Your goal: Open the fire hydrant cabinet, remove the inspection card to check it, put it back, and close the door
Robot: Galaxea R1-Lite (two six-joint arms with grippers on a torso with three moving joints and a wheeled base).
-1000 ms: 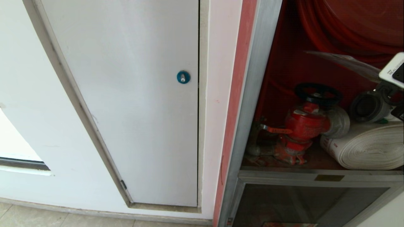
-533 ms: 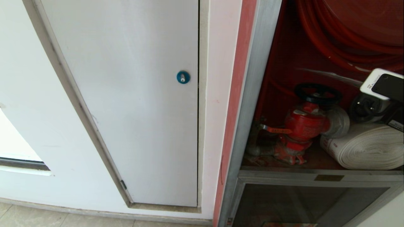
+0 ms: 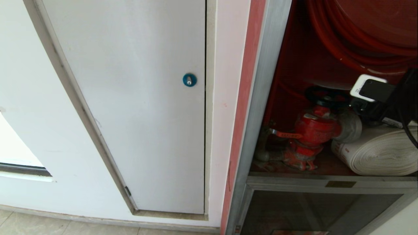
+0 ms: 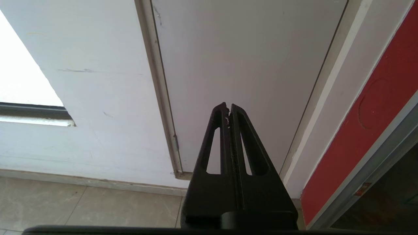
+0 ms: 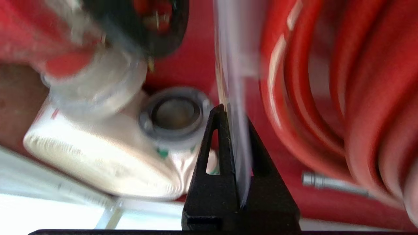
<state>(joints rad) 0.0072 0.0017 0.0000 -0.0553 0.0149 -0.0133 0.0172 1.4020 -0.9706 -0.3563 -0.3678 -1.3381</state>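
The inspection card stays in my right gripper for now: the card's edge hangs above the black handwheel [image 3: 328, 96]. I should move the card about 5 cm across, over the wheel, and about 1 cm down first, then let go.
The fire hydrant cabinet [image 3: 261, 98] stands open at the right, its interior red. My right arm [image 3: 375, 94] reaches into it beside the red valve [image 3: 315, 130]. My right gripper [image 5: 233, 112] is shut on the inspection card [image 5: 233, 81], a thin whitish sheet seen edge-on between the fingers. In the head view the card [image 3: 329, 85] shows only as a pale sliver just above the valve's black handwheel [image 3: 328, 96]. The door is out of view. My left gripper [image 4: 227, 106] is shut and empty, parked facing the white wall panel.
A white rolled hose [image 3: 382, 153] lies right of the valve, with a grey coupling [image 5: 174, 112] on it. Red hose coils [image 3: 359, 32] hang above, and a metal nozzle [image 5: 326, 182] lies close by. A white panel with a blue lock [image 3: 189, 79] is at the left. A dark glass panel [image 3: 320, 212] sits below.
My right arm has come down and moved left, deeper into the cabinet, carrying the card from beside the hose coils to just above the valve's handwheel. The left arm has not moved.
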